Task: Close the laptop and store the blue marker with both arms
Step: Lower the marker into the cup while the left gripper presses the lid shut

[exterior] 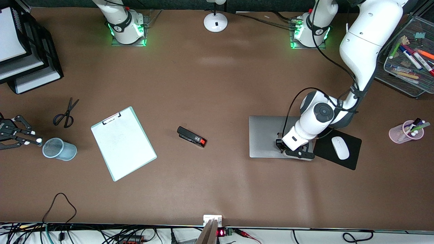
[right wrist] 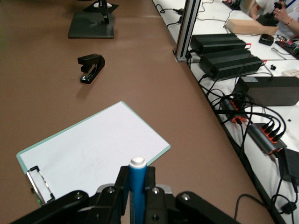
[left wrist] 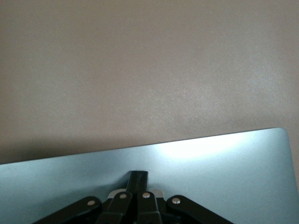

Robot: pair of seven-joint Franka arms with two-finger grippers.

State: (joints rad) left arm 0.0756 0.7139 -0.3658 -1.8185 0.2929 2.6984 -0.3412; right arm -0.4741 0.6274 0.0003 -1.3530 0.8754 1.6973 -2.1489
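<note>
The blue marker is short of the light blue cup's rim in the front view. My right gripper needs to keep holding the marker and lower it about 9 cm, into the cup, before opening to let go.
The laptop (exterior: 266, 135) lies closed on the table toward the left arm's end, its silver lid (left wrist: 224, 172) flat. My left gripper (exterior: 281, 145) is shut, with its fingertips (left wrist: 138, 179) resting on the lid near the laptop's edge and nothing between them. My right gripper (exterior: 32, 139) is at the right arm's end of the table, beside a blue mesh cup (exterior: 59, 149). It is shut on the blue marker (right wrist: 137, 186), whose white end (right wrist: 137, 162) sticks out past the fingers. In the right wrist view the laptop (right wrist: 88, 28) shows in the distance.
A clipboard (exterior: 123, 142), a black stapler (exterior: 191, 136) and scissors (exterior: 64, 115) lie mid-table. A white mouse (exterior: 340, 147) sits on a black pad (exterior: 352, 159) beside the laptop. A pink pen cup (exterior: 407, 131), a mesh tray (exterior: 400, 79) and paper trays (exterior: 20, 51) line the table's ends.
</note>
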